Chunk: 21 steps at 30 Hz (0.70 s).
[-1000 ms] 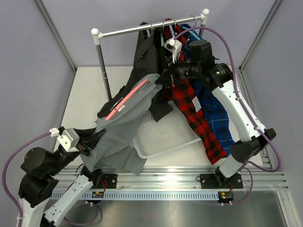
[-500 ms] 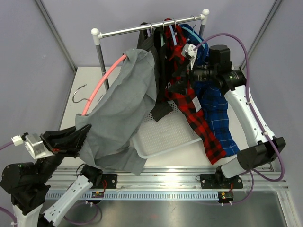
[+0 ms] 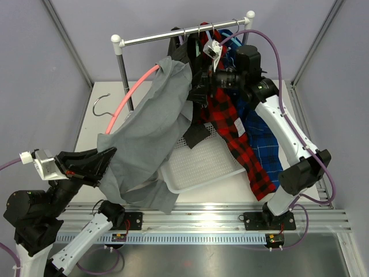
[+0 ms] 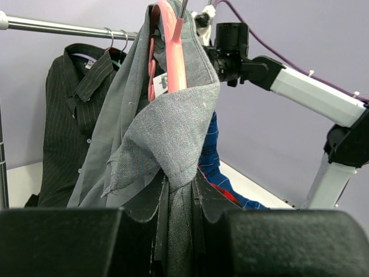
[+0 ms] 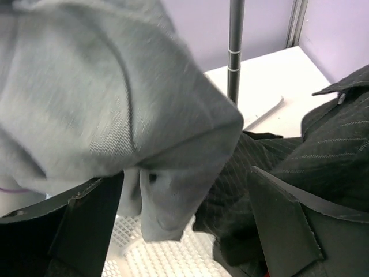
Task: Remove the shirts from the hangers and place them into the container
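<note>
The grey shirt needs to come off the pink hanger (image 3: 128, 97), so next I will grab only the grey shirt's loose fold (image 3: 187, 84) near its top with my right gripper.
The grey shirt (image 3: 151, 130) is held in the air over the table's left half, with a pink hanger (image 3: 128, 97) sticking out of its upper left side. The hanger's hook (image 3: 100, 104) is off the rail. My left gripper (image 3: 101, 162) is shut on the shirt near its collar (image 4: 180, 213); the pink hanger (image 4: 173, 55) shows up in the collar. My right gripper (image 3: 198, 86) stands open beside the shirt's top. A grey fold (image 5: 167, 196) hangs between its fingers (image 5: 86, 228) without being clamped. The white container (image 3: 203, 164) lies below, partly under the shirt.
A black shirt (image 3: 183, 57), a red plaid shirt (image 3: 233, 130) and a blue plaid shirt (image 3: 266, 141) hang from the rail (image 3: 173, 37) at the back. The rail's post (image 3: 125, 86) stands behind the grey shirt. The black shirt (image 5: 314, 164) lies close to my right fingers.
The right gripper opened and moved right, then back to the shirt's top. The left arm moved up. The pink hanger swung out to the left.
</note>
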Available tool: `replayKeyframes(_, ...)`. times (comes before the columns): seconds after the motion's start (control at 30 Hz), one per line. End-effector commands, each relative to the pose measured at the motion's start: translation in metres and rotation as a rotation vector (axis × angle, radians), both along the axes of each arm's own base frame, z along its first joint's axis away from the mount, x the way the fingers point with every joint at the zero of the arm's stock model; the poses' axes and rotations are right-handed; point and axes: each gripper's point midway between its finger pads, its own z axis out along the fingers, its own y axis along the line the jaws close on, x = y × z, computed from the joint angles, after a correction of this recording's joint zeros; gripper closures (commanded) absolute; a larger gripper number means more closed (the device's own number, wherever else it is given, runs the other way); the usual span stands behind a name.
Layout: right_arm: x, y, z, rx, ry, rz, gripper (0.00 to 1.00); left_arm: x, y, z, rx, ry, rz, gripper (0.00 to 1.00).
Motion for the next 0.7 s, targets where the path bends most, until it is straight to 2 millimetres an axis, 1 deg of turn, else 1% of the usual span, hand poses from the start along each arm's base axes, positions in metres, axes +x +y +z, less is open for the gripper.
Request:
replayKeyframes(0.0, 0.002, 0.016, 0.038, 0.106, 0.039, -0.046, 0.09, -0.019, 0.014, 0.049, -0.131, -0.147, -0.002, 1.0)
replayKeyframes(0.07, -0.001, 0.02, 0.039, 0.127, 0.081, -0.017, 0.21, -0.017, 0.013, 0.046, -0.135, -0.139, -0.002, 1.0)
replayKeyframes(0.1, -0.002, 0.021, 0.038, 0.134, 0.092, -0.006, 0.29, -0.018, 0.014, 0.046, -0.138, -0.14, -0.001, 1.0)
replayKeyframes(0.17, -0.01, 0.023, 0.037, 0.148, 0.116, 0.045, 0.68, -0.016, 0.014, 0.045, -0.143, -0.137, 0.006, 1.0)
replayKeyframes(0.2, -0.013, 0.022, 0.038, 0.152, 0.121, 0.048, 0.92, -0.016, 0.016, 0.046, -0.146, -0.138, 0.014, 1.0)
replayKeyframes(0.23, -0.014, 0.021, 0.04, 0.163, 0.122, 0.047, 1.0, -0.016, 0.019, 0.046, -0.15, -0.144, 0.024, 1.0)
replayKeyframes(0.27, -0.017, 0.021, 0.03, 0.15, 0.139, 0.056, 1.0, -0.015, 0.024, 0.047, -0.162, -0.146, 0.05, 1.0)
replayKeyframes(0.3, -0.02, 0.017, 0.029, 0.144, 0.133, 0.042, 1.0, -0.014, 0.027, 0.048, -0.171, -0.148, 0.066, 1.0)
replayKeyframes(0.33, -0.019, 0.015, 0.019, 0.119, 0.14, 0.014, 1.0, -0.012, 0.038, 0.049, -0.195, -0.147, 0.117, 1.0)
replayKeyframes(0.37, -0.005, 0.009, 0.0, 0.088, 0.162, -0.085, 1.0, -0.012, 0.044, 0.05, -0.211, -0.15, 0.143, 1.0)
replayKeyframes(0.4, -0.001, -0.001, -0.005, 0.075, 0.164, -0.147, 1.0, -0.013, 0.05, 0.052, -0.227, -0.155, 0.167, 1.0)
replayKeyframes(0.43, 0.007, -0.01, -0.029, 0.054, 0.23, -0.213, 1.0, -0.015, 0.062, 0.053, -0.257, -0.16, 0.211, 1.0)
replayKeyframes(0.5, 0.022, -0.032, -0.044, 0.062, 0.289, -0.328, 1.0, -0.017, 0.072, 0.054, -0.283, -0.164, 0.244, 1.0)
replayKeyframes(0.53, 0.034, -0.05, -0.06, 0.064, 0.339, -0.39, 1.0, -0.016, 0.077, 0.053, -0.292, -0.159, 0.272, 1.0)
replayKeyframes(0.6, 0.04, -0.066, -0.068, 0.066, 0.35, -0.444, 1.0, -0.018, 0.081, 0.052, -0.3, -0.158, 0.278, 1.0)
replayKeyframes(0.63, 0.041, -0.072, -0.078, 0.054, 0.359, -0.452, 1.0, -0.018, 0.083, 0.052, -0.303, -0.156, 0.283, 1.0)
replayKeyframes(0.67, 0.039, -0.073, -0.083, 0.044, 0.363, -0.454, 1.0, -0.019, 0.084, 0.052, -0.309, -0.158, 0.281, 1.0)
